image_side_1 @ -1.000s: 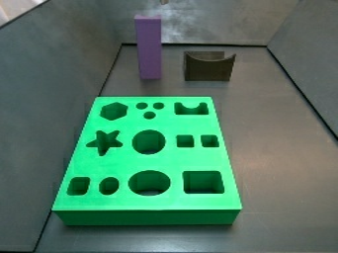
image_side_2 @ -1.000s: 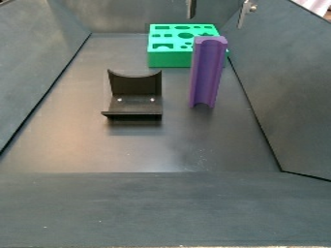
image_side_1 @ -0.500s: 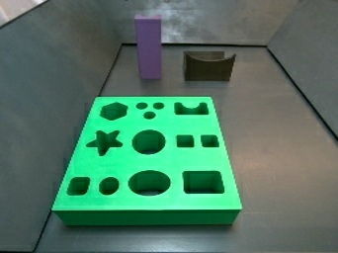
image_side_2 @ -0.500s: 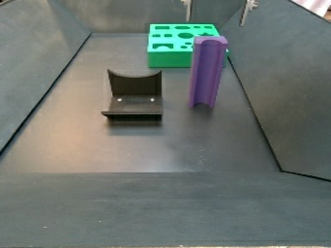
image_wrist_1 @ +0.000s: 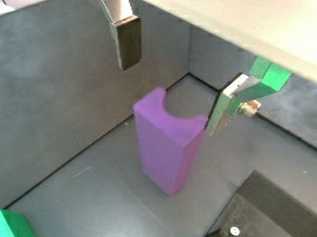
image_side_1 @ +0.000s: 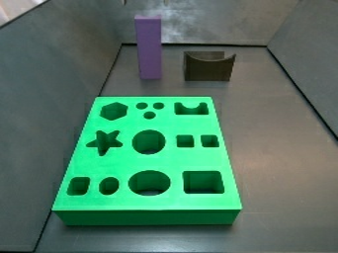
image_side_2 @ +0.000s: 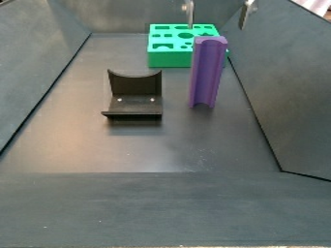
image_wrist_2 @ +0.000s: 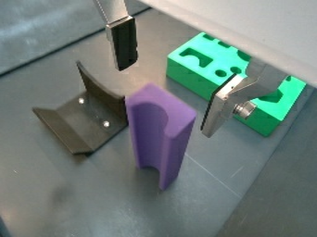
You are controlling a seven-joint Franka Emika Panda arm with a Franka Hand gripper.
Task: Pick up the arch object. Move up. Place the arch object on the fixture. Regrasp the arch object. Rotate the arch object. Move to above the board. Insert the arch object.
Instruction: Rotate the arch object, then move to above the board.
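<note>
The robot's gripper needs to move the arch object to above the board, so it should next pick up the arch object by its notched upper end [image_side_1: 148, 22].
The purple arch object [image_side_1: 149, 46] stands upright on the dark floor, with its notched end up in both wrist views [image_wrist_1: 168, 139] [image_wrist_2: 161, 130]. My gripper [image_wrist_2: 166, 98] hangs open just above it, one finger [image_wrist_2: 122, 46] on each side of the block's top, not touching. Only the fingertips of the gripper [image_side_2: 219, 14] show in a side view, at the picture's upper edge above the arch object [image_side_2: 207, 73]. The dark fixture [image_side_2: 134, 95] [image_side_1: 208, 65] stands beside the block, apart from it. The green board [image_side_1: 126, 163] [image_side_2: 175, 44] lies flat, away from both.
Grey sloping walls [image_side_1: 79, 49] enclose the floor on all sides. The arch object stands near one wall and a corner [image_wrist_1: 186, 79]. The fixture [image_wrist_2: 81, 125] sits close to the block on one side, the board [image_wrist_2: 210, 65] farther off.
A second fingertip has come into a side view's upper edge, so the gripper has lowered slightly. The arch object, fixture and board have not moved.
</note>
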